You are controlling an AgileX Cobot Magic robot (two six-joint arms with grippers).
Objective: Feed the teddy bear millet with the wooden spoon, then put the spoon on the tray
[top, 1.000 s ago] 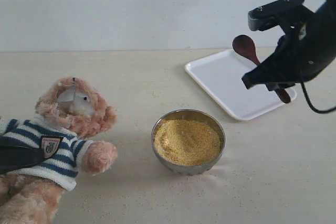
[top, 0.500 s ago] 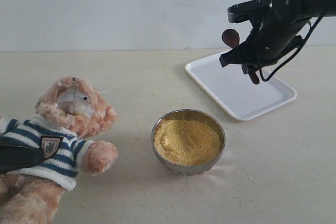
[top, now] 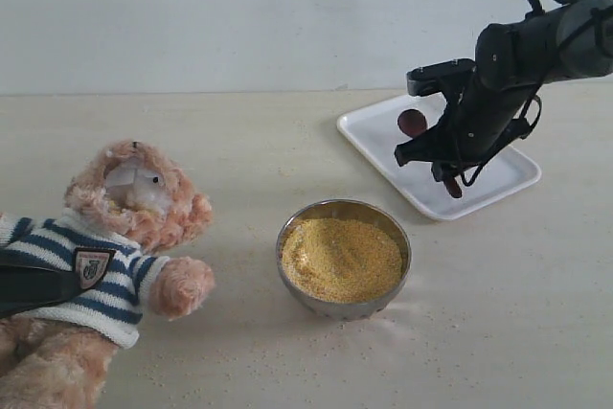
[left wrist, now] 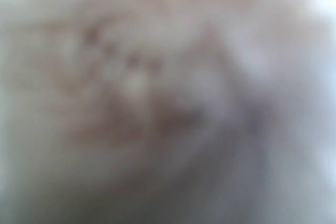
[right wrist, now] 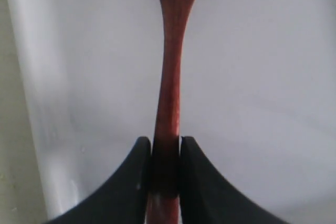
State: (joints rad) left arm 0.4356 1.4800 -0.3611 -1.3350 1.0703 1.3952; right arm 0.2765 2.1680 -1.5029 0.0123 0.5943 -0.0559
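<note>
The robot's right gripper should open now: the spoon [right wrist: 171,66] is low over the white tray and inside the tray's rim, so the spoon would rest there.
The teddy bear [top: 134,203] lies on its back at the left, striped sweater and badge showing. Yellow millet [top: 342,258] fills the round steel bowl [top: 345,306] in the middle. My right gripper [top: 446,154] [right wrist: 166,142] is shut on the slim handle of the wooden spoon [top: 413,123] [right wrist: 171,66], holding it low over the white tray [top: 378,137] [right wrist: 257,77]; I cannot tell whether the spoon touches the tray. The left wrist view is a blur of pale fur. A dark part of my left arm [top: 34,289] lies across the bear's body, jaws hidden.
Loose millet grains are scattered on the beige table [top: 498,313] around the bowl and near the bear. A pale wall runs behind the table's back edge.
My right gripper has come down and slightly leftward with the spoon, from high above the tray to just over it. The bear and the bowl have not moved.
</note>
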